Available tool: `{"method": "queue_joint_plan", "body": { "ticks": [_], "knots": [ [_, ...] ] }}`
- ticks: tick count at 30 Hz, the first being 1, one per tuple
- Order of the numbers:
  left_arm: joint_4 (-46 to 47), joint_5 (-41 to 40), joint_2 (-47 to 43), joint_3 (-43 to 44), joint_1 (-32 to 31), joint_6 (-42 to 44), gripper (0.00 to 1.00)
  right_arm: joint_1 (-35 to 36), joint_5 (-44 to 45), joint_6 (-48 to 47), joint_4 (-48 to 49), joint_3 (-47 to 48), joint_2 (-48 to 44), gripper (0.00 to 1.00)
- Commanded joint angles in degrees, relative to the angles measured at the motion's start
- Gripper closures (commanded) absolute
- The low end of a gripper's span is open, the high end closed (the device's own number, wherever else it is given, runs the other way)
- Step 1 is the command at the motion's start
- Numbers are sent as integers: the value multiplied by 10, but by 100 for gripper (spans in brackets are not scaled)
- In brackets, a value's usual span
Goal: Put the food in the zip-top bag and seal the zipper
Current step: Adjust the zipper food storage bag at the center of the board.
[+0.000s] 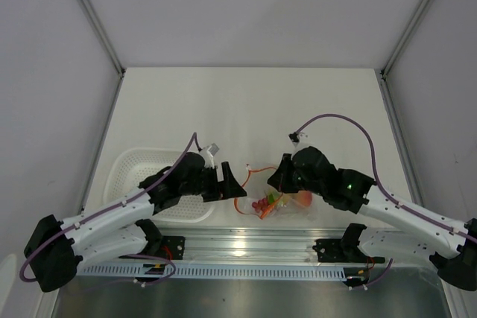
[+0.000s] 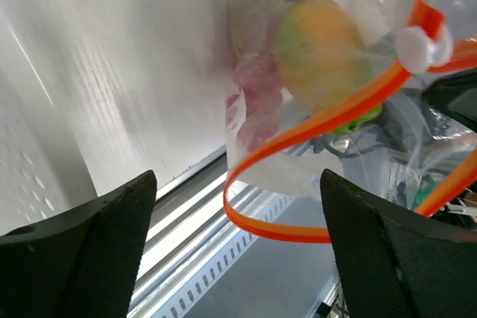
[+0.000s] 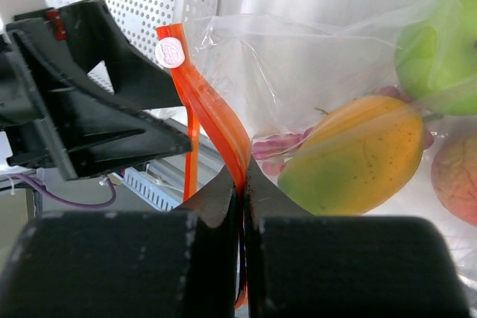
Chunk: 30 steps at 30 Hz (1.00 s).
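Observation:
The bag's opening needs to be lifted for sealing, so my left gripper should grab the orange-red zipper's hanging loop next, which leaves the white slider free.
The clear zip-top bag lies near the table's front edge between my two grippers. The mango, green apple, peach and red grapes are inside it. My right gripper is shut on the orange-red zipper, below its white slider. My left gripper is open, and a loop of the zipper hangs between its fingers without being pinched. In the top view the left gripper is just left of the bag and the right gripper at its upper edge.
The white perforated basket sits at the left, under my left arm. The metal rail runs along the table's front edge just below the bag. Walls close in the table at the sides and back.

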Motion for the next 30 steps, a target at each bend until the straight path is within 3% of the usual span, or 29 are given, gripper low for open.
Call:
{"method": "queue_joint_plan", "body": {
  "ticks": [1,6,7,16,30],
  "knots": [
    [45,11,34,-6,-3,10,12,-3,9,8,-7,-2,-17,100],
    [108,60,78,-4,-4,-4,31,-2,13,9,-15,-3,-26,100],
    [116,65,83,-2,-4,-5,43,-3,14,10,-16,-4,-26,100],
    [111,82,92,37,-5,15,99,-5,10,-1,-33,0,-20,100],
    [62,169,121,211,-4,92,100,-11,16,-66,-93,54,-41,100]
  ]
}}
